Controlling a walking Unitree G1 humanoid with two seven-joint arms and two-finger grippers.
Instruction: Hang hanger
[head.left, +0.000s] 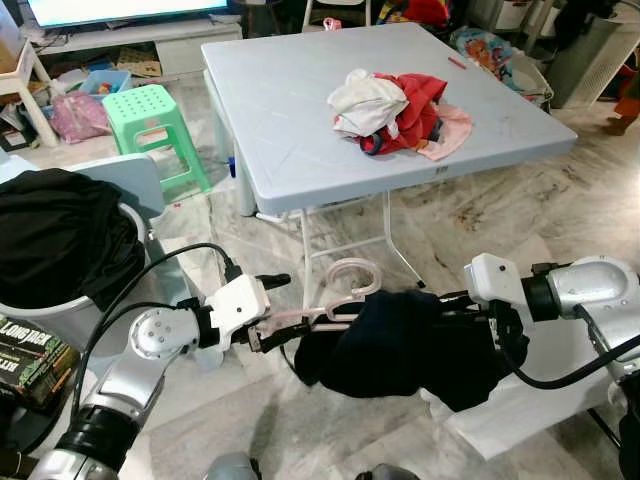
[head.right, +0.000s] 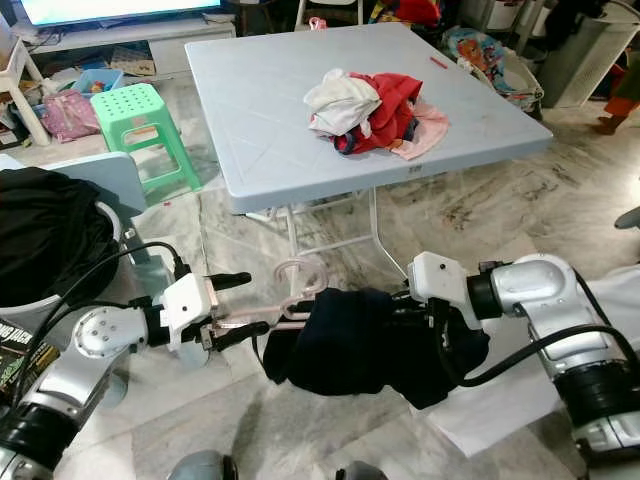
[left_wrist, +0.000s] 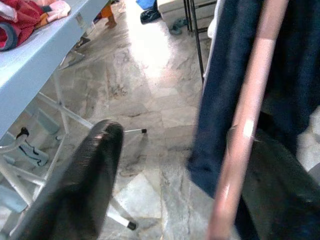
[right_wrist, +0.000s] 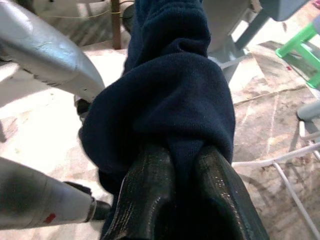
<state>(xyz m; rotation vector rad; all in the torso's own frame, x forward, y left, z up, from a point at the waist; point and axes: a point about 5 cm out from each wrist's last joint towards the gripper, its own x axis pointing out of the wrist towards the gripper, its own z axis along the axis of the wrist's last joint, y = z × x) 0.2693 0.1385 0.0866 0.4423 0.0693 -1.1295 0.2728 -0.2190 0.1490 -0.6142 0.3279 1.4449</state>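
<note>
I should next use my left gripper to hang the hanger, grabbing the hanger by the bare end of its lower bar (head.left: 284, 332). The navy garment is bunched up over half the hanger.
A pink plastic hanger (head.left: 350, 277) hangs low over the marble floor in front of the table, hook upward. A dark navy garment (head.left: 400, 345) is bunched over its right half and hides that side. My left gripper (head.left: 285, 308) is at the hanger's bare left arm. Its fingers (left_wrist: 75, 190) stand apart, and the pink rod (left_wrist: 245, 125) lies against the lower one. My right gripper (right_wrist: 185, 150) is shut on a thick fold of the navy garment (right_wrist: 170, 100), its fingertips buried in the cloth.
A light blue folding table (head.left: 300, 120) stands just ahead with a pile of red, white and pink clothes (head.left: 395, 112). At the left are a green stool (head.left: 150, 115) and a basket of black clothes (head.left: 60, 245). A white sheet (head.left: 520, 410) lies over a black-legged stand at the right.
</note>
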